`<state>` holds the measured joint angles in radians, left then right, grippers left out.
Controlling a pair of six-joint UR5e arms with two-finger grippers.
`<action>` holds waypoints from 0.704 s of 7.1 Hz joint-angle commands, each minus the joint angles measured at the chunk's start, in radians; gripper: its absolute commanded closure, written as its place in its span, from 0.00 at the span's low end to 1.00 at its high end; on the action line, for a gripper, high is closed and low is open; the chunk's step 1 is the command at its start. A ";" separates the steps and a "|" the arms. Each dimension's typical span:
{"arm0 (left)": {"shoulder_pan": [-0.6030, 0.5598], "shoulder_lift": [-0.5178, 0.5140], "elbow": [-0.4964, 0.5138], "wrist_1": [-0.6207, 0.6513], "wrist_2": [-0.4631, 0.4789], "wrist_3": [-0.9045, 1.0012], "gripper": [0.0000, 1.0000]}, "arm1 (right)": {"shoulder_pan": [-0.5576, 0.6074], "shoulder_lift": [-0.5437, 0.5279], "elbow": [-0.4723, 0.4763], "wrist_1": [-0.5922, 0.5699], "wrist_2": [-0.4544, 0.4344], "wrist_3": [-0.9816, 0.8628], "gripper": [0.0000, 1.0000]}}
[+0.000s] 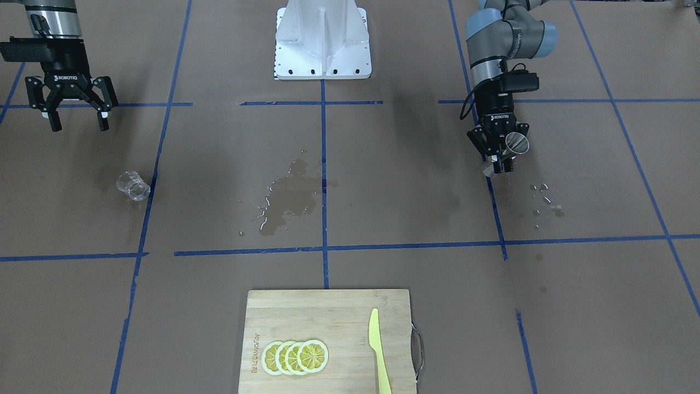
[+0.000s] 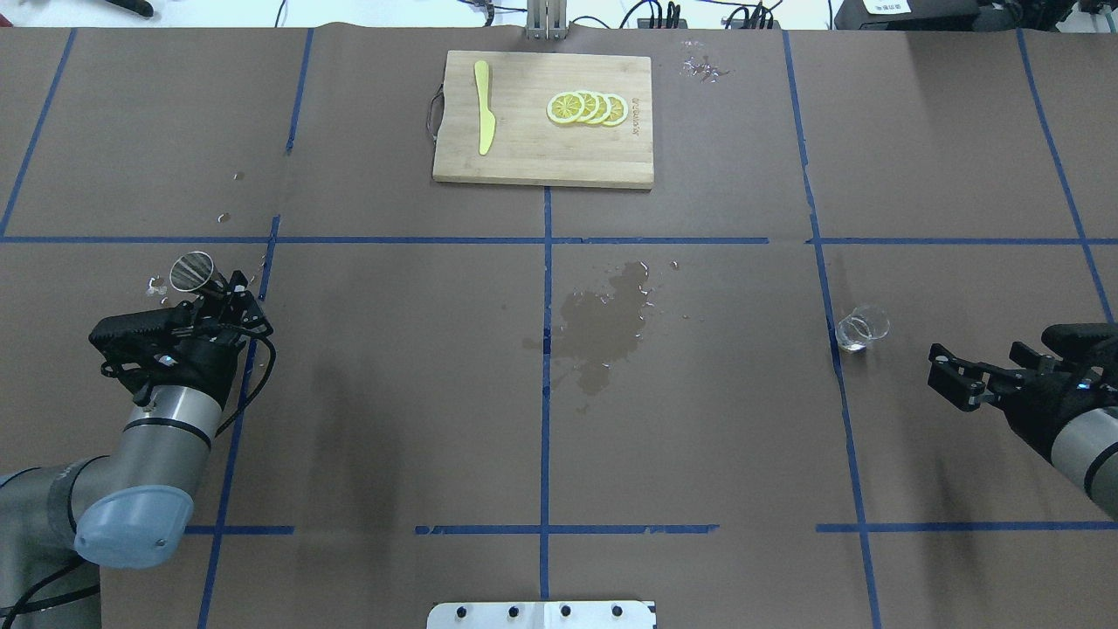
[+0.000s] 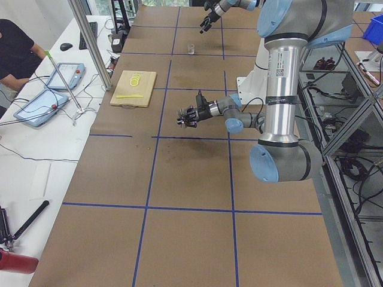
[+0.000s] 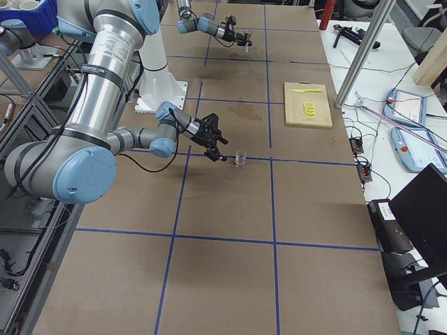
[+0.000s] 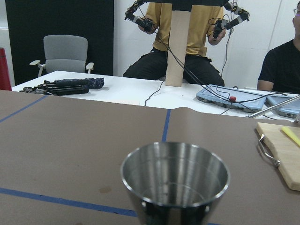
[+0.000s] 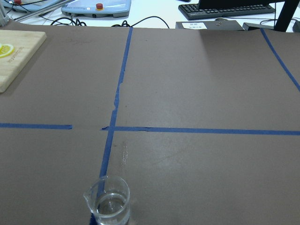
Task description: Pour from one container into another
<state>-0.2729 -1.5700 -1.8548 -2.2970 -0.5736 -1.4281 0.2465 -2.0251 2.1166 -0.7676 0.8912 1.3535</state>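
Observation:
The small clear glass cup's open rim [image 1: 127, 174] [image 6: 107, 180] should stay free for pouring, so my right gripper should grab the cup by its sides next.
My left gripper [image 1: 502, 156] is shut on the metal jigger [image 1: 516, 143], holding it above the table with its open mouth [image 2: 192, 272] tilted up and away from the wrist. The left wrist view fills with the jigger's rim [image 5: 176, 183]. The small clear glass cup [image 1: 133, 185] stands upright on the brown paper on my right side, beside a blue tape line [image 2: 862, 329]. My right gripper [image 1: 76, 125] hovers open and empty a short way behind the cup [image 2: 948, 377]. In the right wrist view the cup [image 6: 108, 205] shows at the bottom edge.
A wooden cutting board [image 2: 524, 166] with lemon slices [image 2: 587, 108] and a yellow knife [image 2: 484, 118] lies at the near middle. A wet spill [image 2: 603, 328] darkens the table centre. Droplets [image 1: 547, 200] lie near the left gripper. The white robot base [image 1: 322, 41] stands behind.

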 commanded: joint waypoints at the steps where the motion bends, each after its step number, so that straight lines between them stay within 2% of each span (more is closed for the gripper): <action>1: -0.014 -0.016 0.002 -0.055 -0.002 0.070 1.00 | -0.027 0.131 -0.091 0.004 -0.147 0.024 0.06; 2: -0.017 -0.016 0.002 -0.055 -0.003 0.096 1.00 | -0.027 0.207 -0.148 0.004 -0.185 0.018 0.05; 3: -0.023 -0.016 0.002 -0.055 -0.003 0.098 1.00 | -0.029 0.232 -0.215 0.005 -0.231 0.013 0.04; 5: -0.025 -0.015 0.003 -0.056 -0.012 0.098 1.00 | -0.029 0.305 -0.314 0.005 -0.253 0.012 0.04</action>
<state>-0.2955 -1.5855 -1.8521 -2.3524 -0.5789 -1.3314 0.2184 -1.7652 1.8661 -0.7627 0.6576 1.3671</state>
